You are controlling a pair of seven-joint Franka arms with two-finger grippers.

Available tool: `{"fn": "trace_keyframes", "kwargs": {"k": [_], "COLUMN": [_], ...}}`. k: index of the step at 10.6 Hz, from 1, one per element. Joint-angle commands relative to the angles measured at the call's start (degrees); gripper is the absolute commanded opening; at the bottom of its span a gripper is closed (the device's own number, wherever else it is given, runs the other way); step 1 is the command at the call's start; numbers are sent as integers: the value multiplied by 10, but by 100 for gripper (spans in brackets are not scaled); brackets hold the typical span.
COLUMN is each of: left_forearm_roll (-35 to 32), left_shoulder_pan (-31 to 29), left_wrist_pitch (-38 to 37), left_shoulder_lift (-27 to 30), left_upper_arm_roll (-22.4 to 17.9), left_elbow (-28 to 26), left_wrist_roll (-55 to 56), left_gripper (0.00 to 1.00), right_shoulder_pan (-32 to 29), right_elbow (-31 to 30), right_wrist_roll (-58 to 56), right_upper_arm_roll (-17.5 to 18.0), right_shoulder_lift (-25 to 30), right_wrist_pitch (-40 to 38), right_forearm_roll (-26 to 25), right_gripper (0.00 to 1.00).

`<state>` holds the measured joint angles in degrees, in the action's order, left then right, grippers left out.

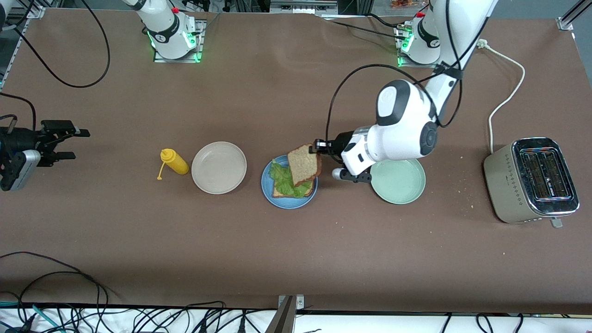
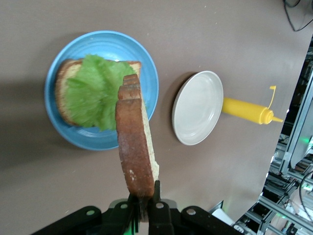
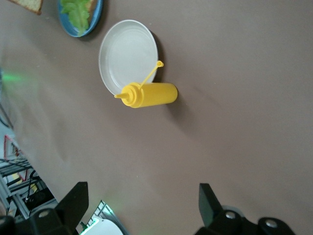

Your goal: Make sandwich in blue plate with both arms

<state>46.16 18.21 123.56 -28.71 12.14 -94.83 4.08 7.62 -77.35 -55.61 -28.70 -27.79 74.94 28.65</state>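
Note:
I should keep holding the bread slice with my left gripper, because in the left wrist view the bread slice is tilted and mostly outside the blue plate's rim. I should lower it about 7 cm and move it about 7 cm across, over the lettuce, before I let go.
The blue plate [image 1: 267,187] holds a lower bread slice [image 1: 279,191] with a ruffled green lettuce leaf [image 1: 283,178] on it. My left gripper [image 1: 318,147] is shut on a second speckled brown bread slice [image 1: 304,163] and holds it tilted over the plate's edge toward the left arm's end. In the left wrist view the held slice [image 2: 136,142] stands edge-on from the gripper [image 2: 145,196], over the rim of the blue plate [image 2: 149,73] and beside the lettuce [image 2: 95,90]. My right gripper [image 1: 69,143] is open and empty, waiting at the right arm's end of the table.
A beige plate [image 1: 218,167] and a standing yellow squeeze bottle [image 1: 174,162] sit beside the blue plate toward the right arm's end. A pale green plate [image 1: 397,181] lies under the left arm. A toaster [image 1: 532,179] stands at the left arm's end.

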Motion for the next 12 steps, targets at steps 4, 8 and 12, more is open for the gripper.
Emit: {"fn": "trace_keyframes", "kwargs": {"k": [4,8,12], "left_forearm_roll": [39,33,33], "left_shoulder_pan": [68,89,79], "left_wrist_pitch": [103,136,132], "left_shoulder_lift": [-87,-108,-111], "left_upper_arm_roll": [-12,-12,-12], "left_elbow": [75,74,62], "left_wrist_roll": [-7,-9,-16], "left_gripper": [0,0,59], "right_shoulder_pan": [-49,-51,-59], "right_elbow": [-142,-294,-198], "right_wrist_roll": [289,406,492], "right_upper_arm_roll": [166,189,231], "right_shoulder_lift": [187,326,311], "right_wrist_pitch": [95,248,136], "right_forearm_roll": [-240,-279,-292], "right_gripper": [100,100,100]}}
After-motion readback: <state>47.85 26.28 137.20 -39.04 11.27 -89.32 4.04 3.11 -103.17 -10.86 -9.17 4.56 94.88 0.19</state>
